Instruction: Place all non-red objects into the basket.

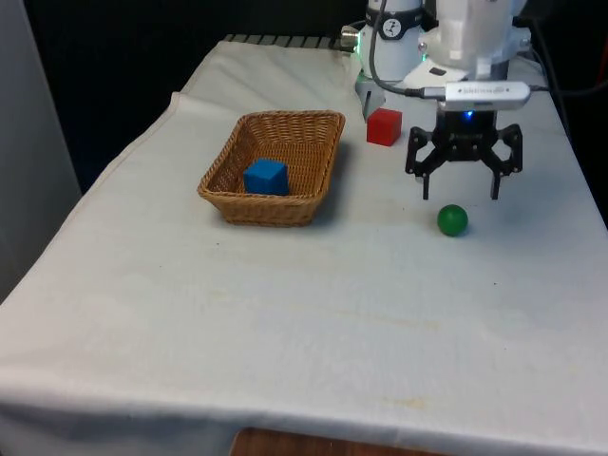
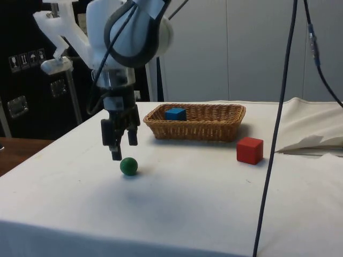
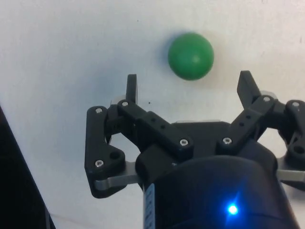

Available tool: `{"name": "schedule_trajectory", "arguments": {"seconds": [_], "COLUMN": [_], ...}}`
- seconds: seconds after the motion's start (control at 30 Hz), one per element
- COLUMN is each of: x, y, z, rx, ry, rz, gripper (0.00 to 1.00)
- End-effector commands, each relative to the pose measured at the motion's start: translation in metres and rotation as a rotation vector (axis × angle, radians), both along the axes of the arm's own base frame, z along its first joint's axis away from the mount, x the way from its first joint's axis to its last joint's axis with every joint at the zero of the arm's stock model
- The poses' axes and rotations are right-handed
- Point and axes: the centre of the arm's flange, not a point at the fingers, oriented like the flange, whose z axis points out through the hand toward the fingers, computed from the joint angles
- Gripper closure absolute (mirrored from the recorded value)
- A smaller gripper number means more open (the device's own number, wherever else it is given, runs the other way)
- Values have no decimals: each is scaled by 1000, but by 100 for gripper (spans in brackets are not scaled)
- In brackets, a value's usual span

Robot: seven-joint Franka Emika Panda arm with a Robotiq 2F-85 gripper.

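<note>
The green ball is next: my gripper should grab it around its round middle [image 1: 452, 219] [image 3: 190, 56], to put the non-red objects into the basket.
A green ball [image 1: 453, 220] [image 2: 128, 166] [image 3: 190, 55] lies on the white cloth at the front view's right. My gripper [image 1: 461, 194] [image 2: 120, 150] [image 3: 188, 86] hangs open a little above the cloth, just over the ball, with nothing between its fingers. The wicker basket [image 1: 313, 176] [image 2: 214, 131] stands at the front view's left of the gripper and holds a blue cube [image 1: 265, 177] [image 2: 175, 113]. A red cube [image 1: 384, 126] [image 2: 250, 150] sits on the cloth behind the gripper, near the robot's base.
A dark cable [image 2: 278, 123] hangs down in the side view in front of the table. The cloth is rumpled at the side view's right [image 2: 313, 139]. The table's edge runs well away from the ball on the front view's right.
</note>
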Motion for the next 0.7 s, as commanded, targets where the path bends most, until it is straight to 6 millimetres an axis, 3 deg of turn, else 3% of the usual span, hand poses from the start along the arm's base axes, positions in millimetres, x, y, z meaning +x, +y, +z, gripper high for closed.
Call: {"name": "schedule_trajectory", "arguments": {"seconds": [0.0,0.67], "x": [0,-2], "y": [2,1], "z": [-5,-37], "rx": [17,19], "ry": [-4,-1], "rz": [0,16], "gripper": [0,0]}}
